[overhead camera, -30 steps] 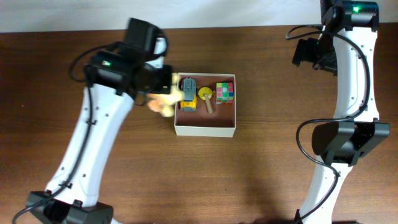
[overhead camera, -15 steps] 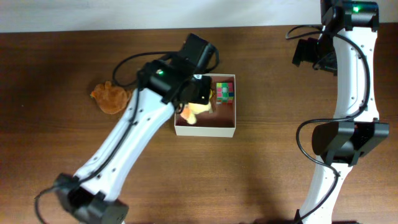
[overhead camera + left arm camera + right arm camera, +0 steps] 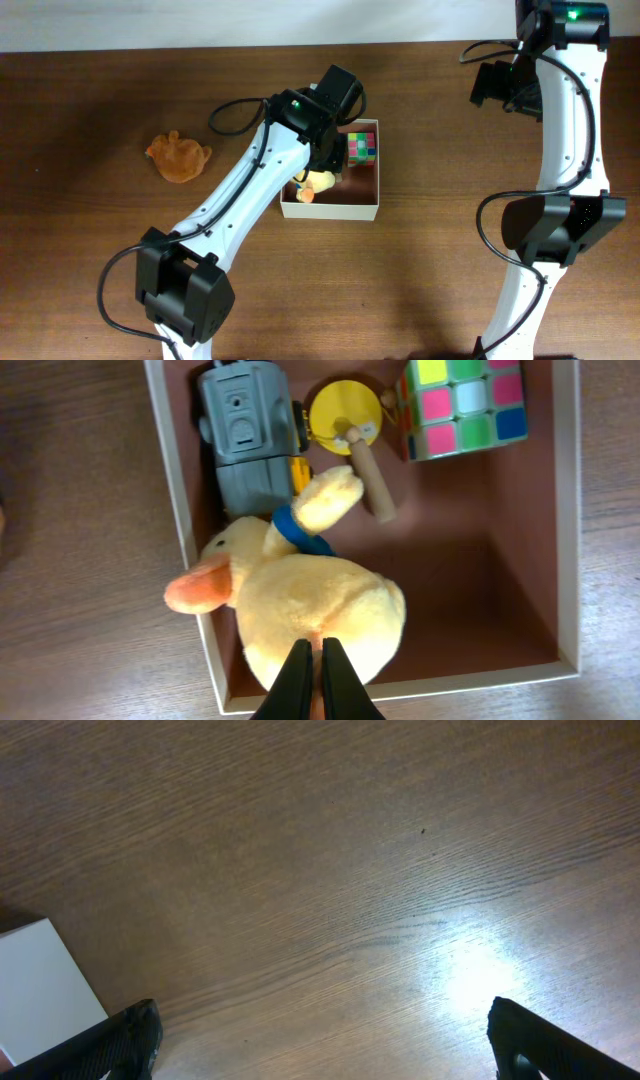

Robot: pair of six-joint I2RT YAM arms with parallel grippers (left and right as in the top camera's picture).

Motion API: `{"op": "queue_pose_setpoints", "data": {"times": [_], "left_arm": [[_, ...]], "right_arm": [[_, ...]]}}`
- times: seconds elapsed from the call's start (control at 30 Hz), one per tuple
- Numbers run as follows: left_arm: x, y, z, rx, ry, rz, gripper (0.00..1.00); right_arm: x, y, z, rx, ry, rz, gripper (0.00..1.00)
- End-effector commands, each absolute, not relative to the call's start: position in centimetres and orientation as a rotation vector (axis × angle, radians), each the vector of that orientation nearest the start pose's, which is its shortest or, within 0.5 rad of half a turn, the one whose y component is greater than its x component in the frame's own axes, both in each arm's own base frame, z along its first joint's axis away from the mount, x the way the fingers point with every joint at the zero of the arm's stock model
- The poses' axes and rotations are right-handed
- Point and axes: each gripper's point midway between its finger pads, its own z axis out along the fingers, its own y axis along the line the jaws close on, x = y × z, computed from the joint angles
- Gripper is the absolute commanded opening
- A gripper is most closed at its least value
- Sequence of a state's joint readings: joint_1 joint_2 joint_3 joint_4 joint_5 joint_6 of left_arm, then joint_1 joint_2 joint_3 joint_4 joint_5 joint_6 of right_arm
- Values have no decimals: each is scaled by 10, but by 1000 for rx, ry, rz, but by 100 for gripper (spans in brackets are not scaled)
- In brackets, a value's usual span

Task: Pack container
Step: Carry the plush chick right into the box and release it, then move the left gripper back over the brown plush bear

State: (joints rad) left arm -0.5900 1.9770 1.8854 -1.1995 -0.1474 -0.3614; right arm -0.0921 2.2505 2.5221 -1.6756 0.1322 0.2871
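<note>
My left gripper should open now: the duck's body hangs inside the container's sides, so the duck would land in the container.
The container point(image 3: 331, 209) is a white-walled box with a pink-brown inside, at the table's middle; it also shows in the left wrist view point(image 3: 520, 540). My left gripper point(image 3: 320, 665) is shut on a yellow plush duck point(image 3: 310, 605) with an orange bill, held over the container's front left part point(image 3: 318, 182). Inside lie a grey robot toy point(image 3: 245, 445), a yellow disc with a wooden peg point(image 3: 345, 420) and a colour cube point(image 3: 465, 405). My right gripper point(image 3: 320, 1030) is open and empty, high at the back right over bare table.
An orange plush toy point(image 3: 178, 158) lies on the table to the left of the container. A white object's corner point(image 3: 40, 985) shows at the left of the right wrist view. The right arm point(image 3: 560, 130) stands along the table's right side.
My left arm has carried the duck from the container's left side to over its inside, then lowered it further in. The right arm has not moved.
</note>
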Motion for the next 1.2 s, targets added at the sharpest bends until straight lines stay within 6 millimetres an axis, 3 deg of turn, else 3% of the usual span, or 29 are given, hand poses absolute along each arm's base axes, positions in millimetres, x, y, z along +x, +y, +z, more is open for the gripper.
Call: {"op": "queue_pose_setpoints", "data": {"times": [0.0,0.3,0.5,0.6,0.73,0.83,0.9,1.07,1.17], "left_arm": [[386,-222,161,259,2793,43,2],[385,-219,150,213,2823,79,5],[386,-219,150,212,2819,75,63],[386,-220,151,212,2816,73,68],[389,-221,155,207,2803,62,69],[399,-218,170,176,2771,40,69],[407,-208,187,132,2752,29,69],[426,-147,237,-66,2710,37,69],[434,-106,244,-191,2707,65,69]], "right_arm": [[442,-65,203,577,2897,-186,99],[442,-65,203,576,2897,-186,99],[442,-65,203,576,2897,-186,99],[442,-65,203,577,2897,-186,99],[442,-65,203,576,2897,-186,99],[442,-65,203,577,2897,-186,99],[442,-65,203,576,2897,-186,99],[442,-65,203,576,2897,-186,99],[442,-65,203,577,2897,-186,99]]}}
